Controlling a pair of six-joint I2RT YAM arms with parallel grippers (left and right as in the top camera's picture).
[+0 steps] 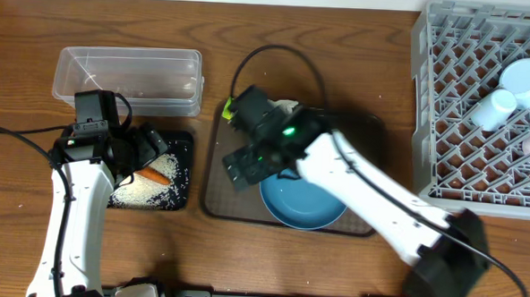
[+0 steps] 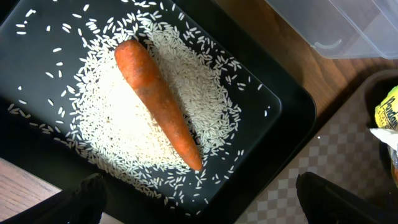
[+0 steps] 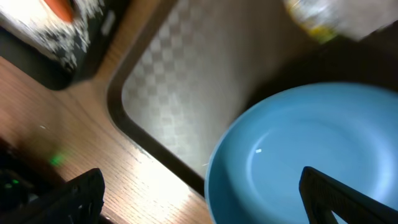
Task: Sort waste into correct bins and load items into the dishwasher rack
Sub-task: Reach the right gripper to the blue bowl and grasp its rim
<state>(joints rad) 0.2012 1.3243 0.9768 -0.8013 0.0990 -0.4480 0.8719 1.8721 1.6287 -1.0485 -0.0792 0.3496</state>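
The plate's opposite edge is free and needs to go into the dishwasher rack, so my right gripper will next grab the blue plate's rim (image 1: 264, 193) (image 3: 214, 167) on the side toward the black tray.
An orange carrot (image 2: 158, 102) lies on loose white rice (image 2: 118, 134) in the black tray (image 2: 283, 109). My left gripper (image 2: 205, 208) hovers open over that tray's near corner, holding nothing; overhead it shows as the left gripper (image 1: 148, 149). A blue plate (image 1: 303, 202) rests on the brown serving tray (image 1: 216, 196). My right gripper (image 3: 205, 199) is open above the edge of the plate (image 3: 311, 155), one finger over the wood, one over the plate. A yellow-green wrapper (image 2: 387, 107) and a white napkin (image 1: 286, 105) lie at the serving tray's far end. The clear tub (image 1: 129, 75) holds nothing I can see.
The grey dishwasher rack (image 1: 428, 102) stands at the right, with a light-blue bowl (image 1: 528, 79) and a white cup (image 1: 495, 110) in it. The right arm (image 1: 371, 193) crosses the serving tray. A black cable (image 1: 278, 55) loops behind it.
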